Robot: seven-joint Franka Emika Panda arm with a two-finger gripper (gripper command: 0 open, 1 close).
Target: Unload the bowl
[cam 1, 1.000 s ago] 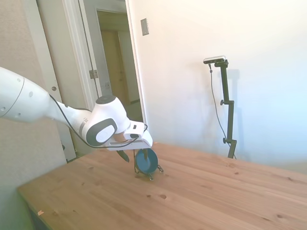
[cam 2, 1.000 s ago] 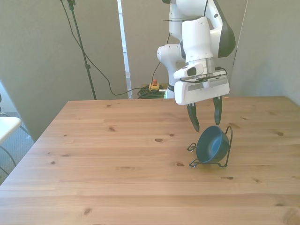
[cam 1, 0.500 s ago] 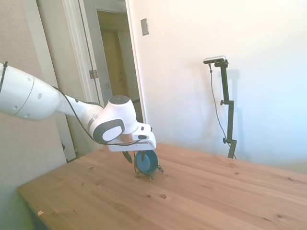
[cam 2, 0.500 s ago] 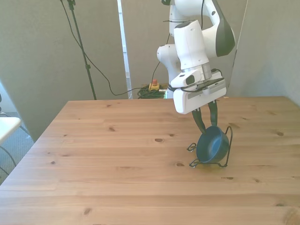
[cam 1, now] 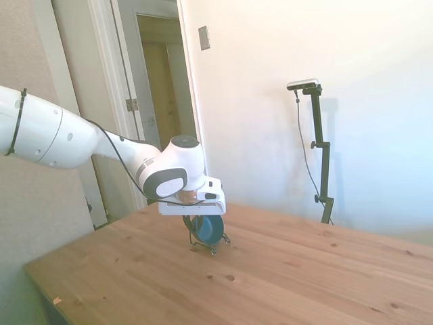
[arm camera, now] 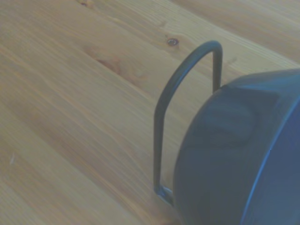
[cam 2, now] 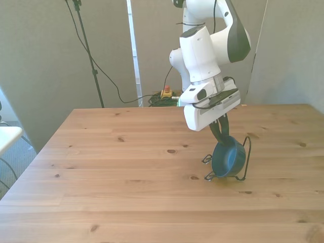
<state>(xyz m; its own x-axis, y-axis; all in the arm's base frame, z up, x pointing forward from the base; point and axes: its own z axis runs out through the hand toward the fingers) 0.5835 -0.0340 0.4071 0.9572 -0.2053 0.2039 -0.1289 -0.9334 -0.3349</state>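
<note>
The wire rack (cam 1: 191, 237) is close around the bowl's back and base, so my gripper needs to grab the bowl by its exposed upper rim (cam 1: 209, 217) next.
The small dark teal-blue bowl (cam 2: 229, 158) stands on edge in a thin black wire rack (cam 2: 247, 152) on the wooden table, toward the front view's right. My gripper (cam 2: 223, 137) is tilted and sits right at the bowl's top rim, partly closed, with one finger on each side of the rim. From the side, the gripper (cam 1: 196, 218) hangs just over the bowl (cam 1: 208, 229), its fingers showing below the hand. The wrist view shows the bowl's (arm camera: 243, 154) outer wall close up beside a wire loop of the rack (arm camera: 161, 108).
The wooden table (cam 2: 126, 167) stretches wide toward the front view's left and toward the near edge. A dark stand with cables rises behind the table's far left corner. A doorway and white wall lie beyond the table in the side view.
The arm came down and tilted, carrying the gripper from above and beside the bowl onto its top rim. The fingers look closer together. Bowl and rack have not moved.
</note>
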